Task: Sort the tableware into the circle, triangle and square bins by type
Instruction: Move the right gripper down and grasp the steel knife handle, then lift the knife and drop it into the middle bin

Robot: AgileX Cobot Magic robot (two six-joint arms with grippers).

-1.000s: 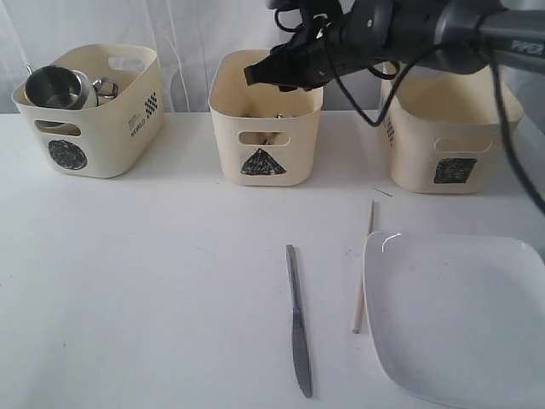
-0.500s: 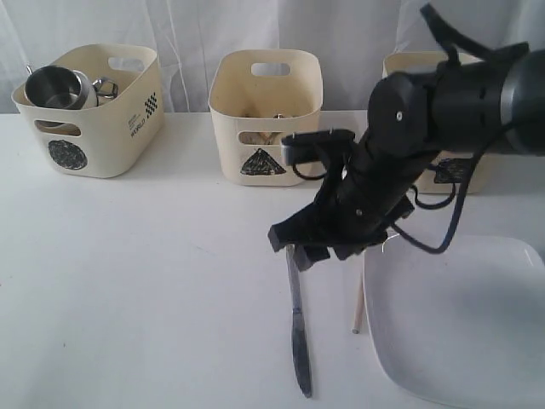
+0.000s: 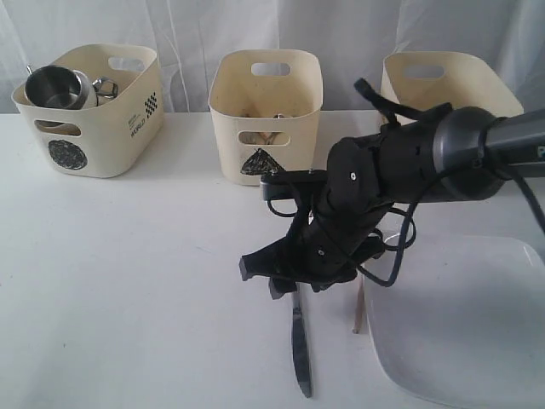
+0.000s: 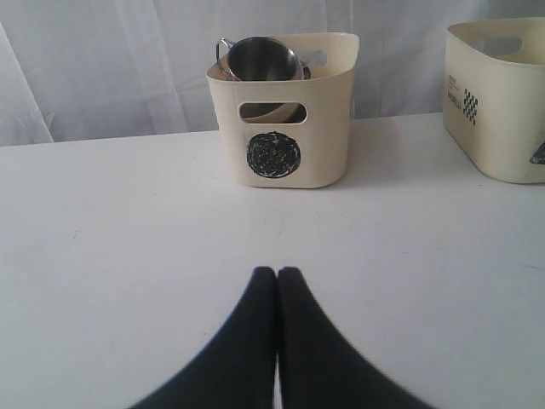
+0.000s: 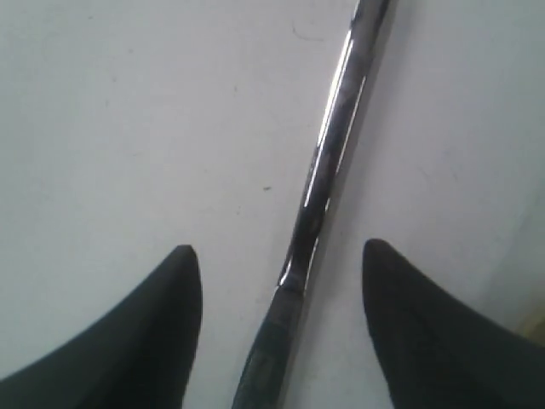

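I need to sort the steel knife into the triangle bin, so my right gripper needs to grab the knife by its handle next.
A steel knife lies on the white table, its handle end under my right gripper. That gripper is open and low over the table, one finger on each side of the knife and neither touching it. A wooden chopstick lies beside the large white square plate. The circle bin holds a steel mug. The triangle bin stands in the middle. The square bin is at the back right, its mark hidden by the arm. My left gripper is shut and holds nothing.
The right arm and its cables cover the space between the triangle bin and the plate. The plate reaches the table's front right corner. A white curtain hangs behind the bins. In the left wrist view the triangle bin's side shows at the edge.
The right arm has swung down from above the triangle bin to the table. Its open gripper now straddles the knife's handle end. The knife, chopstick and plate have not moved.
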